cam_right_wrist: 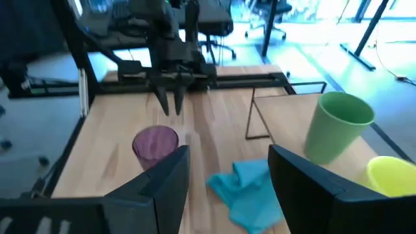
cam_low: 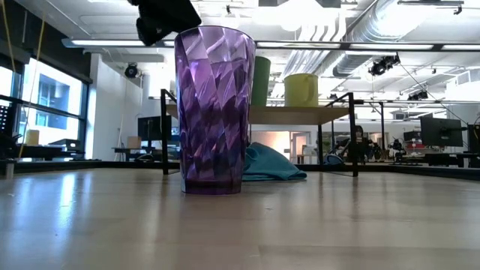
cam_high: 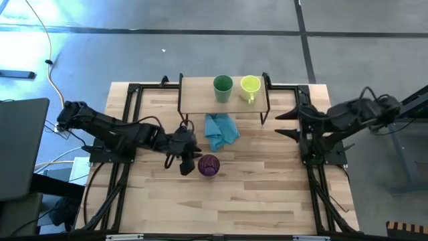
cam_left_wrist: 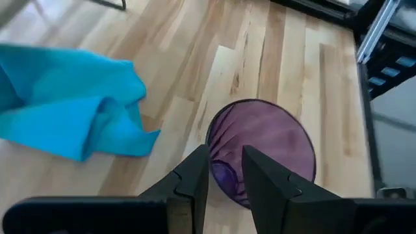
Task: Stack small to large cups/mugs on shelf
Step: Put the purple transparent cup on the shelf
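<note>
I need to use my left gripper next to grab the purple tumbler by its rim (cam_high: pixel 202 162) and set it on the shelf beside the green cup (cam_high: pixel 223 85).
The translucent purple tumbler (cam_high: pixel 208 165) (cam_low: pixel 213 109) stands upright on its base on the table, in front of the shelf (cam_high: pixel 200 97). My left gripper (cam_high: pixel 188 164) (cam_left_wrist: pixel 226 151) hovers over the tumbler's (cam_left_wrist: pixel 263 146) left rim. Its fingers point down and are a little apart, and I see no touch. In the right wrist view it (cam_right_wrist: pixel 172 107) hangs just behind the tumbler (cam_right_wrist: pixel 155 144). The green cup (cam_high: pixel 223 85) and the yellow-green mug (cam_high: pixel 250 86) stand side by side on the shelf. My right gripper (cam_high: pixel 284 124) (cam_right_wrist: pixel 227 182) waits open at the shelf's right end.
A light blue cloth (cam_high: pixel 221 130) (cam_left_wrist: pixel 71 104) lies crumpled on the table between the shelf and the tumbler. Black frame rails (cam_high: pixel 127 127) run along both table sides. Bare wood (cam_high: pixel 227 201) lies toward the near edge.
</note>
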Robot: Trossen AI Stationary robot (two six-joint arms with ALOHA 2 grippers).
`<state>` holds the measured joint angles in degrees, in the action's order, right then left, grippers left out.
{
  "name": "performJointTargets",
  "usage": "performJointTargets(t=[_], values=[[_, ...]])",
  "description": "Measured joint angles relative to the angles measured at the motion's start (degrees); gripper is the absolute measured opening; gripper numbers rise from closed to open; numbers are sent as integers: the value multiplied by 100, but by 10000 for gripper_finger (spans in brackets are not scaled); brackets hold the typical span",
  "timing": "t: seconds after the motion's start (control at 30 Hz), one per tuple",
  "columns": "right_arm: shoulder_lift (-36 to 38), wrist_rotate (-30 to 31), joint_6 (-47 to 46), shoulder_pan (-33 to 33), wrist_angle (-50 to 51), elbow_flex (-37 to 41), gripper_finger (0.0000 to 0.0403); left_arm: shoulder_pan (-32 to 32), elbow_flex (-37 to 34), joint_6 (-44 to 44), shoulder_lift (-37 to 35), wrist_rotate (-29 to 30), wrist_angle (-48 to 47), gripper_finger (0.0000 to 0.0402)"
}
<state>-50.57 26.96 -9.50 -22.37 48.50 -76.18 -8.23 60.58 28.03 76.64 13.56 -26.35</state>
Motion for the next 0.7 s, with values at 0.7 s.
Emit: performJointTargets(t=[0.7], values=[[1132, -506, -875, 2, -3634, 3745, 199, 522, 4, 1300, 339, -1171, 209, 177]])
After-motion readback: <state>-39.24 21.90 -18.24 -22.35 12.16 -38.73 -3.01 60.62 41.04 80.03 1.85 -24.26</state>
